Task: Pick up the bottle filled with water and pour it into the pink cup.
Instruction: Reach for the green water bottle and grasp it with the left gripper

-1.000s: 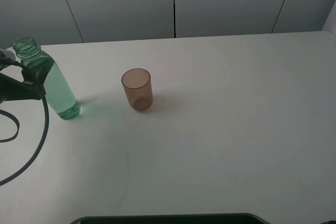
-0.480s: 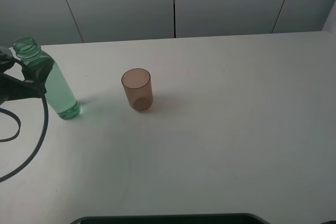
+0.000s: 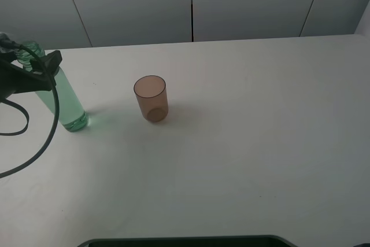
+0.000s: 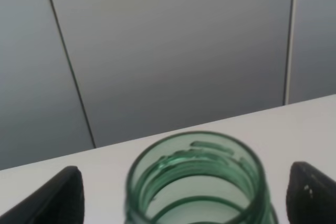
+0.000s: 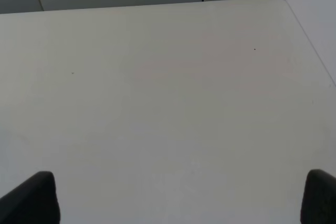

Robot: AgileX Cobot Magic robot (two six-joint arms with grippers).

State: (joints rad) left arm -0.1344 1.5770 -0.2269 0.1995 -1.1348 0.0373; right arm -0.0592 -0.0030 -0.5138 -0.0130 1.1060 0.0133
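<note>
I should next grip the bottle with my left gripper by its upper part (image 3: 46,77), so that its opening stays free to pour water into the pink cup (image 3: 151,99).
The green-tinted bottle (image 3: 66,99) stands uncapped at the table's far left, leaning slightly as seen from the high camera. My left gripper (image 3: 39,66) is open around its upper part, just below the neck. In the left wrist view the bottle's threaded neck (image 4: 195,174) sits between the two spread fingertips (image 4: 58,198) with gaps on both sides. The pink cup (image 3: 151,99) stands upright and empty to the right of the bottle, apart from it. My right gripper (image 5: 176,198) is open and empty above bare table; it does not show in the high view.
The white table (image 3: 260,143) runs back to a grey panelled wall (image 3: 191,4). The left arm's black cable (image 3: 40,148) loops over the table at the left. A dark edge (image 3: 185,240) lies along the front.
My left gripper has risen along the bottle and moved in around its upper part below the neck. The bottle and cup have not moved.
</note>
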